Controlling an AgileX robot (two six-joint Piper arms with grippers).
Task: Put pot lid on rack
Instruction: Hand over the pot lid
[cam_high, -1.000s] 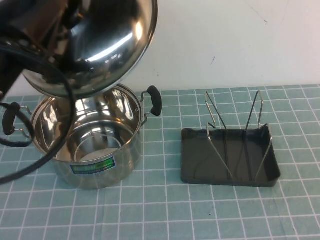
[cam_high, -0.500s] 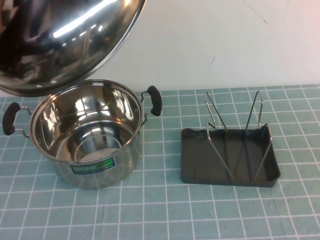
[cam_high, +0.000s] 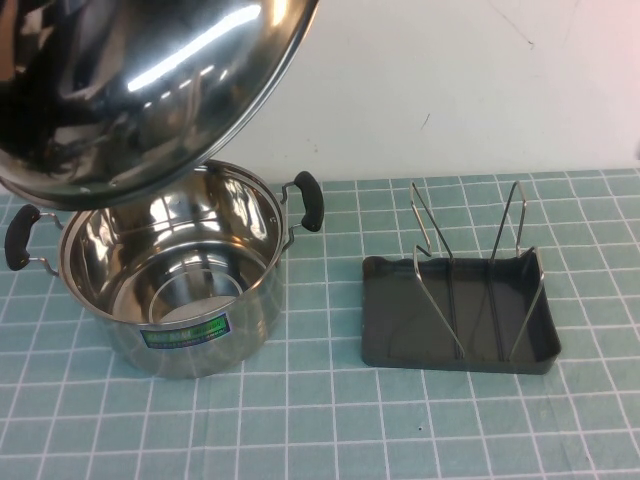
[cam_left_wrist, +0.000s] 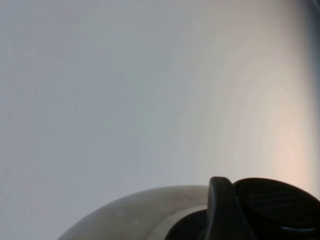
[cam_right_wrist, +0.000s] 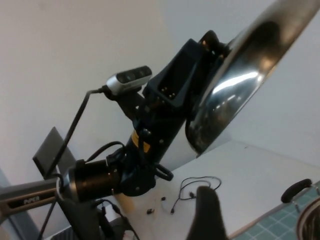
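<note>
My right gripper should next grab the pot lid (cam_high: 140, 90) by its thin rim (cam_high: 268, 90) to put the lid on the rack, since my left gripper already fills the space around the knob.
The pot lid (cam_high: 140, 90) hangs tilted high above the open steel pot (cam_high: 170, 280), its shiny outer side towards the high camera. My left gripper (cam_left_wrist: 235, 220) is shut on the lid's black knob (cam_left_wrist: 280, 205); the high view does not show it. The right wrist view shows the left arm holding the lid (cam_right_wrist: 235, 85) up. The rack (cam_high: 460, 310), a dark grey tray with upright wire loops, stands empty to the right of the pot. One dark finger (cam_right_wrist: 207, 215) of my right gripper shows, raised to the right of the pot and outside the high view.
The pot has black handles (cam_high: 310, 200) and a green label, and stands on the green gridded mat (cam_high: 320, 420). A white wall runs behind. A loose cable (cam_right_wrist: 192, 187) lies on the white surface beyond the mat.
The lid still has its outer side facing the high camera, and the left arm and its cable have now moved out of that view. In the last half second it drifted slightly right.
</note>
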